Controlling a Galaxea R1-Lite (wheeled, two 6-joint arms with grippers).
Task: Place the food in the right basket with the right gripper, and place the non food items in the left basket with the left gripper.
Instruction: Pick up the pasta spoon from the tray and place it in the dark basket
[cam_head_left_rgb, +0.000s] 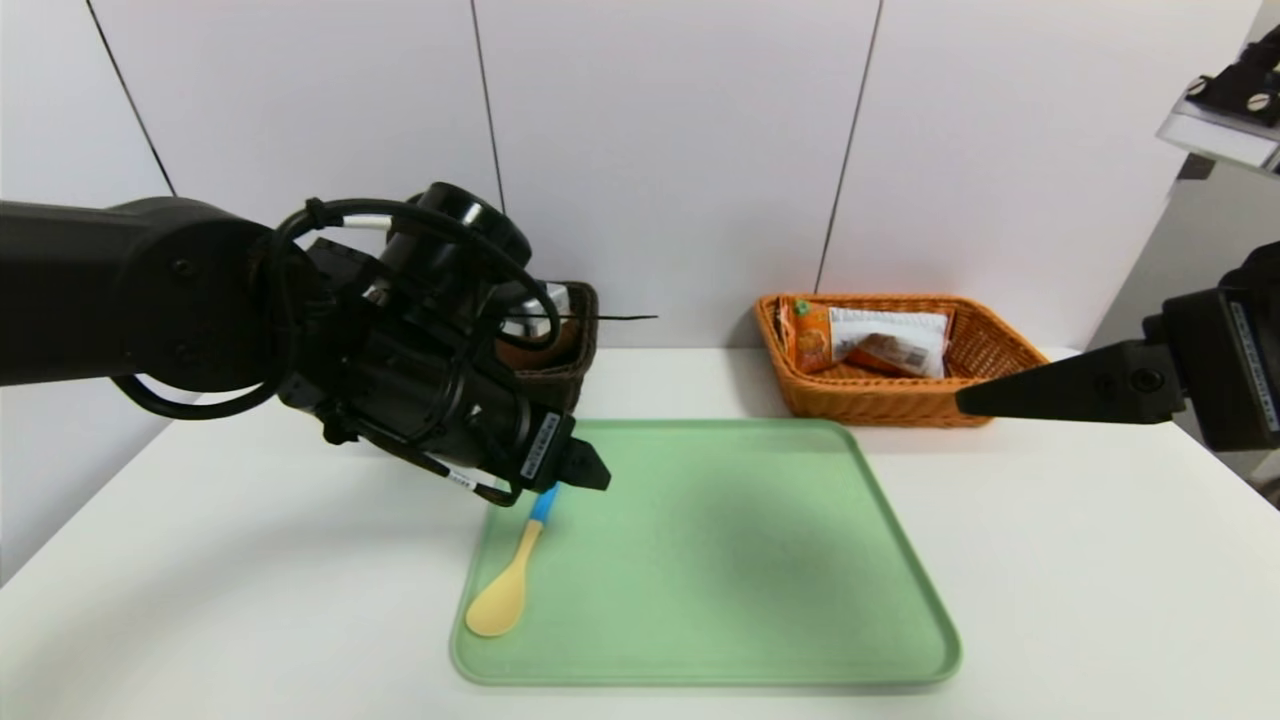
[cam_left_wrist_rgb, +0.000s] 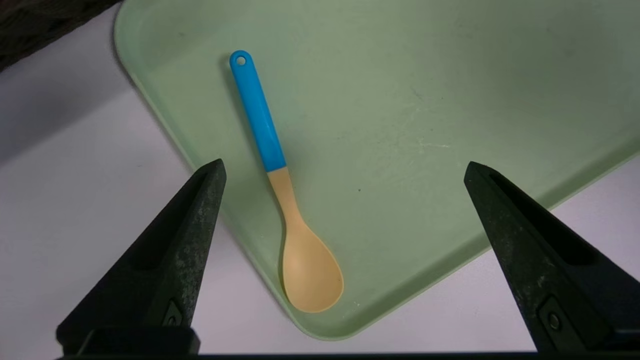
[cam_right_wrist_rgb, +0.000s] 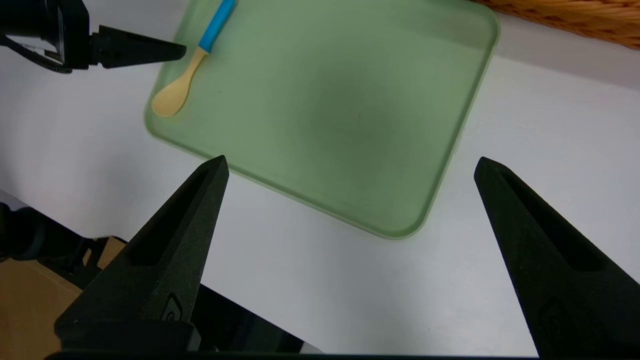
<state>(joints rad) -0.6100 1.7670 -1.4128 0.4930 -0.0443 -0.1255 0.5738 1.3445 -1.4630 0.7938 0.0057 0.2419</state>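
My left gripper grabs the long spoon, which has a wide bowl (cam_head_left_rgb: 497, 604) (cam_left_wrist_rgb: 312, 273) at its end, near its middle next, where the blue handle ends.
A yellow spoon with a blue handle (cam_head_left_rgb: 508, 582) (cam_left_wrist_rgb: 280, 190) (cam_right_wrist_rgb: 189, 75) lies along the left edge of the green tray (cam_head_left_rgb: 740, 560). My left gripper (cam_head_left_rgb: 590, 472) (cam_left_wrist_rgb: 342, 170) hovers open above the spoon, nothing between its fingers. The orange and white snack packet (cam_head_left_rgb: 880, 342) lies inside the orange-tan right basket (cam_head_left_rgb: 985, 352). The dark brown left basket (cam_head_left_rgb: 570, 362) stands behind my left arm, mostly hidden; a bit of brown cloth (cam_head_left_rgb: 525, 352) shows inside, the pump bottle is out of view. My right gripper (cam_head_left_rgb: 965, 402) (cam_right_wrist_rgb: 350, 162) hangs open and empty at the right, in front of the orange basket.
The green tray (cam_left_wrist_rgb: 450, 100) (cam_right_wrist_rgb: 340, 110) sits mid-table on a white tabletop (cam_head_left_rgb: 200, 560). A white panelled wall runs behind the baskets. Below the table's front edge the right wrist view shows dark robot parts and a brown box (cam_right_wrist_rgb: 30, 300).
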